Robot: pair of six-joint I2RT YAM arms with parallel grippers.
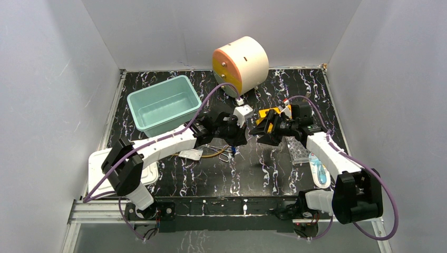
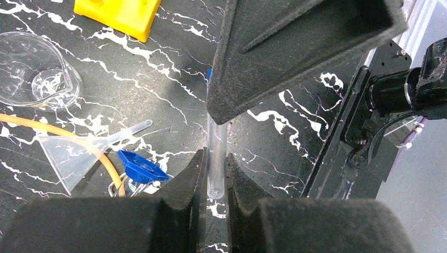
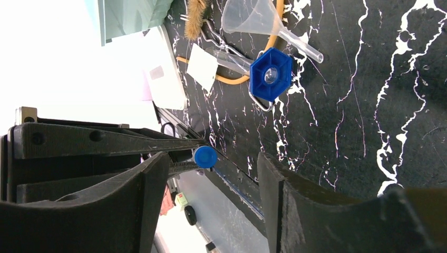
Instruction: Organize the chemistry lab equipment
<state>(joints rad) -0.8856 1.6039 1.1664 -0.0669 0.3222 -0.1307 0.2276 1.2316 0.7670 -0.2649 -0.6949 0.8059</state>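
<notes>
I will next grab the clear tube with my right gripper by its blue-end with the cap (image 3: pixel 205 157), so its clear body stays free to go in and I can put the tube into the well plate.
My left gripper (image 2: pixel 215 158) is shut on a clear blue-capped tube (image 2: pixel 216 158), held above the table; it also shows in the top view (image 1: pixel 238 137). My right gripper (image 3: pixel 213 174) faces it (image 1: pixel 262 132), open, its fingers apart on either side of the tube's blue cap (image 3: pixel 205 156). The right finger (image 2: pixel 295 47) hides the tube's upper part. On the table lie the clear funnel (image 2: pixel 74 153), a clear cylinder with a blue hexagonal base (image 3: pixel 270 74), the brown brush (image 3: pixel 196 18), a white packet (image 3: pixel 203 66) and metal forceps (image 3: pixel 258 103). The yellow rack (image 1: pixel 269 117) sits behind the grippers.
A teal bin (image 1: pixel 163 104) stands at the back left, a round orange-and-cream drum (image 1: pixel 241 63) behind. A clear well plate (image 1: pixel 299 150) and a blue-and-white item (image 1: pixel 319 171) lie under the right arm. A glass beaker (image 2: pixel 31 74) and orange hose (image 2: pixel 63 134) lie near the funnel.
</notes>
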